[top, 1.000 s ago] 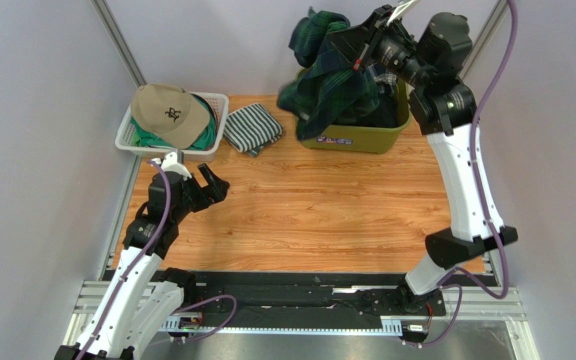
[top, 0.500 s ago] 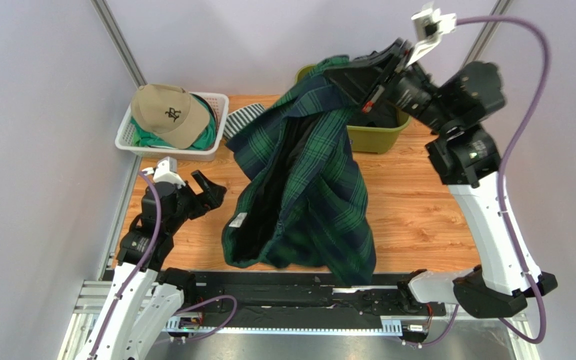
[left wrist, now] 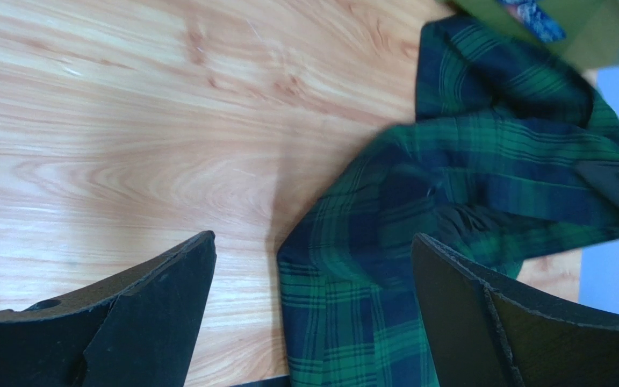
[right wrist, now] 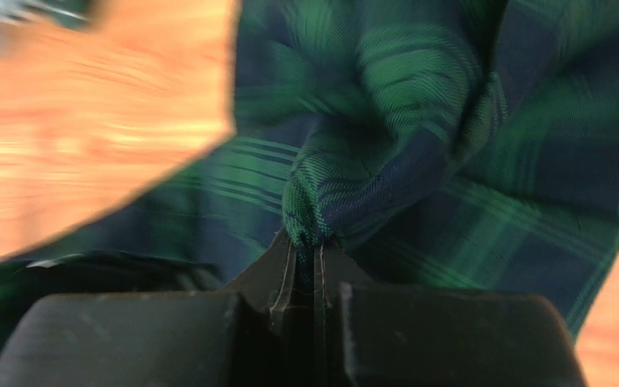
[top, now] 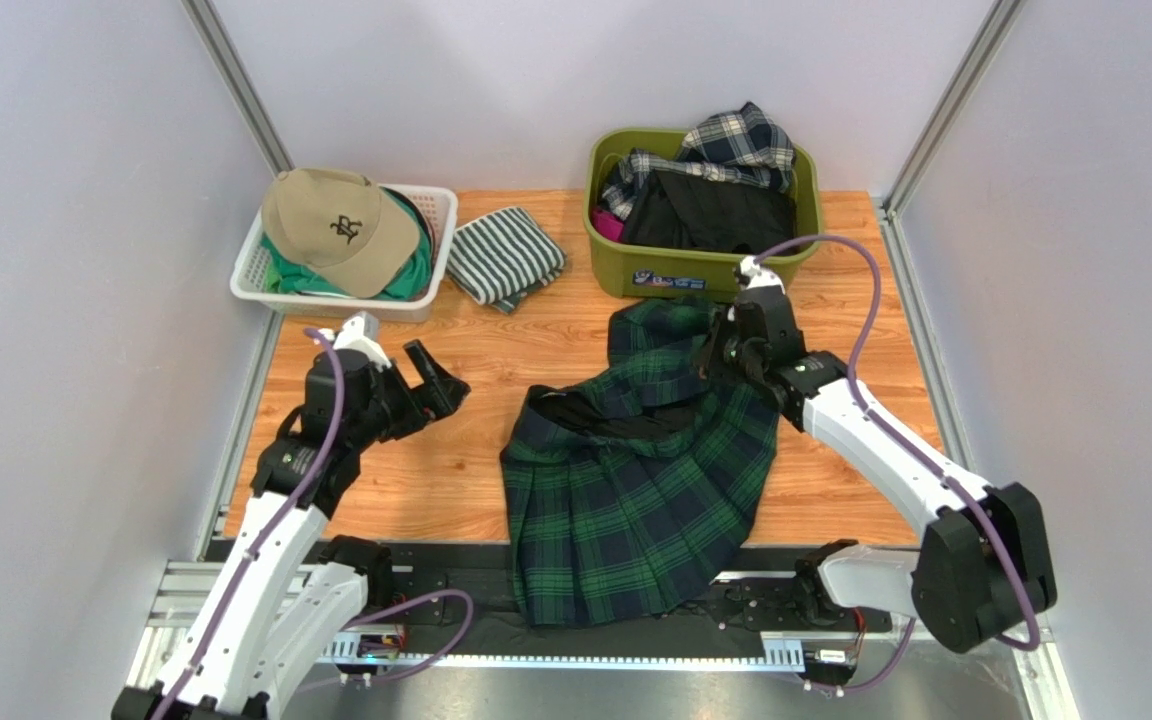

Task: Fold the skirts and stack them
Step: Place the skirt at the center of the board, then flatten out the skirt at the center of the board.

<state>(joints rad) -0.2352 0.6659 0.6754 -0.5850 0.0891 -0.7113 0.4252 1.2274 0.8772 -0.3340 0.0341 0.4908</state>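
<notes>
My left gripper should next grab the tartan skirt by its waist corner, beside the empty wood of the table. Then it can lift the tartan skirt and spread it flat for folding.
The dark green-navy tartan skirt (top: 635, 480) lies spread on the wooden table, its hem hanging over the near edge. My right gripper (top: 728, 348) is shut on a pinch of its upper right part (right wrist: 321, 210), low over the table. The olive bin (top: 620, 258) at the back holds the plain black skirt (top: 710, 210) and the navy-white-grey plaid skirt (top: 740, 143). Left of the tartan skirt, my left gripper (top: 440, 383) stands open and empty above bare wood; its view shows the skirt's left edge (left wrist: 353, 266) between the fingers (left wrist: 159, 310).
A white basket (top: 255, 270) at the back left carries a tan cap (top: 334, 222) over green cloth. A folded green-and-white striped cloth (top: 504, 255) lies between basket and bin. Grey walls close in both sides.
My right arm has swung the tartan skirt out of the bin, forward and down, and the skirt now lies on the table. The left gripper has barely moved.
</notes>
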